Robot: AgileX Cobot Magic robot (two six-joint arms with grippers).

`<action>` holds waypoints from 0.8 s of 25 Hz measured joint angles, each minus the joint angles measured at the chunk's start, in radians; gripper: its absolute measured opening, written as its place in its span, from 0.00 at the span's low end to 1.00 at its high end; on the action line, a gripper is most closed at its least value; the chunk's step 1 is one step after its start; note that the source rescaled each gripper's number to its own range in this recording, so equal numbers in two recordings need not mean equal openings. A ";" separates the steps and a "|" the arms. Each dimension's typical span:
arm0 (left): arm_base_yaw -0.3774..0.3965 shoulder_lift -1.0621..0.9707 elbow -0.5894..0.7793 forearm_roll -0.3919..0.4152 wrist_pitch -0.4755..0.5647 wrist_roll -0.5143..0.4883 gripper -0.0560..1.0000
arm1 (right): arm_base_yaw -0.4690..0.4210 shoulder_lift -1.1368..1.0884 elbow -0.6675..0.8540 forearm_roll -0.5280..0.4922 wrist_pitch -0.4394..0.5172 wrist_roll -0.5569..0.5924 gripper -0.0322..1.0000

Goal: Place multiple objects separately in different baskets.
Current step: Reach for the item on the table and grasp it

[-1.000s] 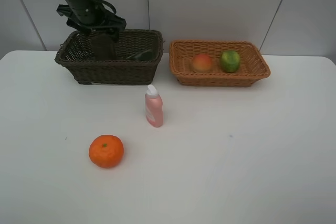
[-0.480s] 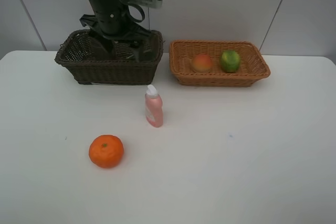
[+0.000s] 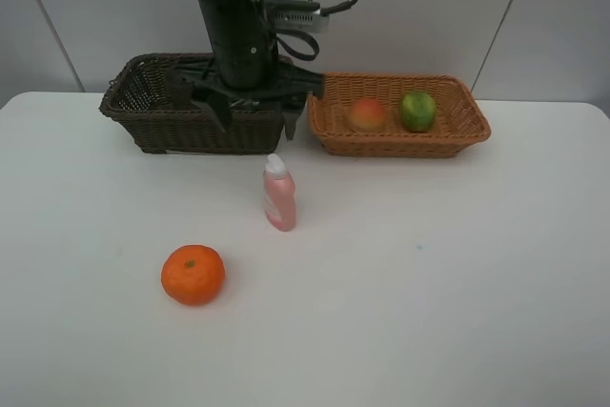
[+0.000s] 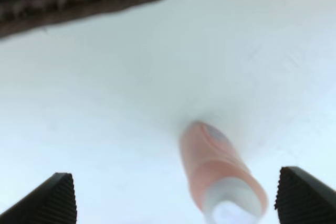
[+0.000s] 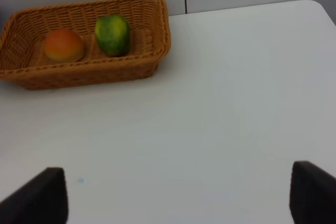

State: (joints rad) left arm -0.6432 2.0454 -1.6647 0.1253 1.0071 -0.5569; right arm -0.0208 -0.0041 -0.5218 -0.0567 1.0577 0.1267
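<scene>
My left gripper will grab the bottle by its pink body next. Then it will place the bottle in the dark brown basket.
The pink white-capped bottle stands upright on the table in front of the dark brown basket. My left gripper is open and empty, above that basket's front right corner, behind the bottle. In the left wrist view the bottle lies between the spread fingertips of the gripper, below them. The orange tangerine sits at the front left. The peach and lime lie in the light tan basket. My right gripper is open and empty. The cup and dark green bottle are hidden.
The two baskets stand side by side at the back of the white table, close to the wall. The left arm's column covers the dark basket's right part. The right wrist view shows the tan basket with peach and lime.
My left arm has swung right and forward, from over the dark basket's left part to its front right corner, toward the pink bottle. Nothing on the table has moved.
</scene>
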 joint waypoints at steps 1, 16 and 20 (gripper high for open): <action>-0.006 0.000 0.012 -0.001 -0.009 -0.042 0.98 | 0.000 0.000 0.000 0.000 0.000 0.000 0.86; -0.046 -0.001 0.166 -0.043 -0.215 -0.339 0.98 | 0.000 0.000 0.000 0.000 0.000 0.000 0.86; -0.046 0.001 0.168 -0.046 -0.242 -0.357 0.98 | 0.000 0.000 0.000 0.000 0.000 0.000 0.86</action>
State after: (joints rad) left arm -0.6895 2.0466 -1.4965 0.0789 0.7650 -0.9141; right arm -0.0208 -0.0041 -0.5218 -0.0567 1.0577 0.1267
